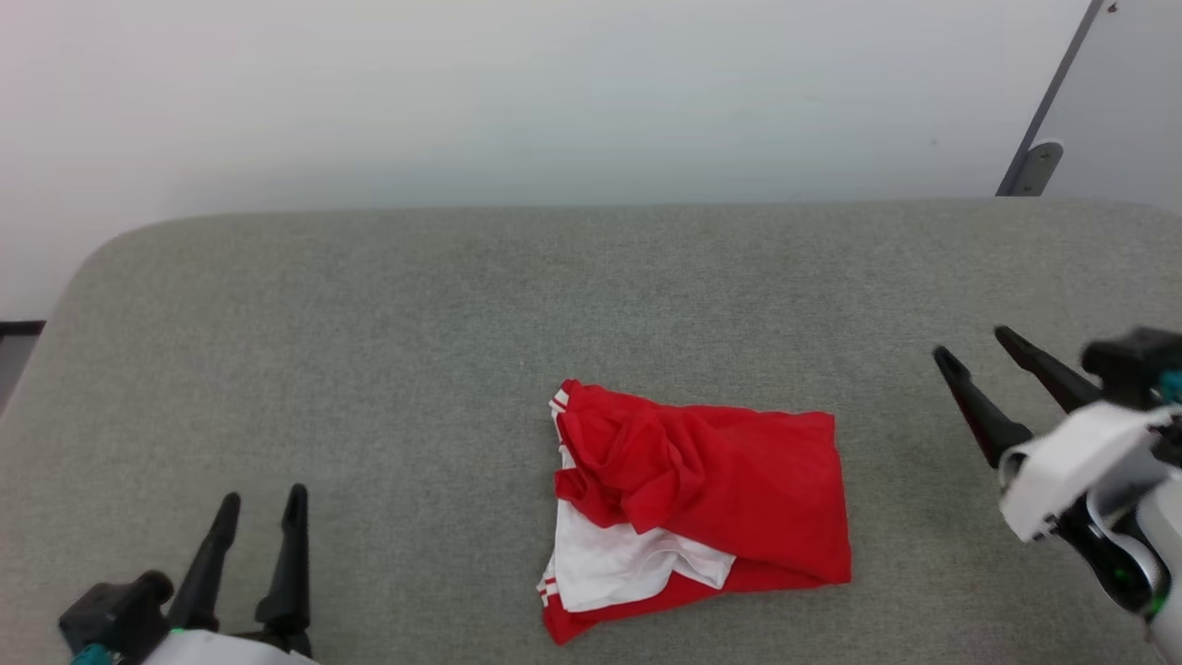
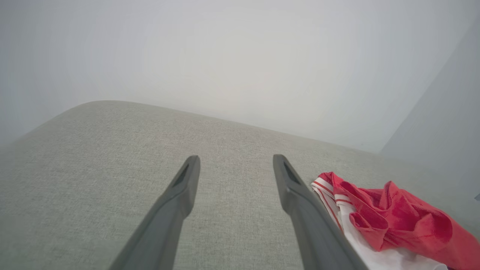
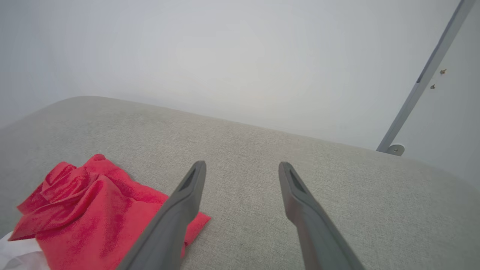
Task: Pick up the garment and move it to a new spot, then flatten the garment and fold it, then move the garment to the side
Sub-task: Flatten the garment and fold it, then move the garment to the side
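My right gripper grabs the garment by its smooth right edge next, to move the folded garment to the side.
The red garment (image 1: 711,503) lies folded into a rough bundle on the grey padded surface (image 1: 462,305), a white sleeve with striped trim showing at its lower left. My left gripper (image 1: 262,501) stands open at the lower left, well apart from the shirt. My right gripper (image 1: 974,346) hangs open at the right, a short way from the bundle's right edge. The left wrist view has the garment (image 2: 397,221) to the right of my open left gripper (image 2: 236,160). The right wrist view has the garment (image 3: 90,213) lower left, beside my open right gripper (image 3: 242,167).
The grey padded surface runs wide to the left, back and right of the bundle, with a rounded far-left corner. A pale wall stands behind it. A grey metal strut (image 1: 1048,115) with a foot plate leans at the back right.
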Controlling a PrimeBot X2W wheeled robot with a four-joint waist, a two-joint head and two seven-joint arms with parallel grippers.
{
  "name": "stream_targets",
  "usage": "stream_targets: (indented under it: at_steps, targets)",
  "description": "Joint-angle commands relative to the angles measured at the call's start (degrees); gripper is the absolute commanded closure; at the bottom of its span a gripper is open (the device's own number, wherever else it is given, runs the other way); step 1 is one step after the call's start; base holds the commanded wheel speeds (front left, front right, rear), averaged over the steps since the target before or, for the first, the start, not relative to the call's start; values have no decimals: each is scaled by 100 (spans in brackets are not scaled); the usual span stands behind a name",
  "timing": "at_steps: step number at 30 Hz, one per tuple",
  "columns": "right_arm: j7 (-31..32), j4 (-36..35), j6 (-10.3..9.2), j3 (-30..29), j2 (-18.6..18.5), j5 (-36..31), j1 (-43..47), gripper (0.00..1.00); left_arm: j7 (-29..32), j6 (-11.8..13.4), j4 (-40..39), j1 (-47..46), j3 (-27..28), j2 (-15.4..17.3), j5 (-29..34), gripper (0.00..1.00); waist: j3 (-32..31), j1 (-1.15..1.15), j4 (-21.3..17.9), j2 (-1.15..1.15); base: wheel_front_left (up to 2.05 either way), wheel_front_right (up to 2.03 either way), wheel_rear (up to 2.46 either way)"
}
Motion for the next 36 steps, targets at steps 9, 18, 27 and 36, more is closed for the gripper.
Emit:
stream_targets:
  at_steps: [9, 18, 27, 36]
  targets:
    - [-575, 137, -10, -760, -49, -102, 831, 0, 5, -53, -118, 243, 299, 65, 100, 0, -157, 0, -70, 0, 0, 0, 0]
    - [-719, 9, -10, -1576, 90, -374, 1573, 0, 6, -154, -151, 356, 559, 141, 8, 0, -241, 0, -19, 0, 0, 0, 0]
    - [-743, -222, -10, -2174, 323, -629, 2097, 0, 6, -205, -81, 381, 654, 156, -8, 0, -307, 0, 28, 0, 0, 0, 0]
    - [-728, -359, -10, -2436, 479, -784, 2370, 0, 6, -215, -36, 349, 642, 181, -3, 0, -359, 0, 107, 0, 0, 0, 0]
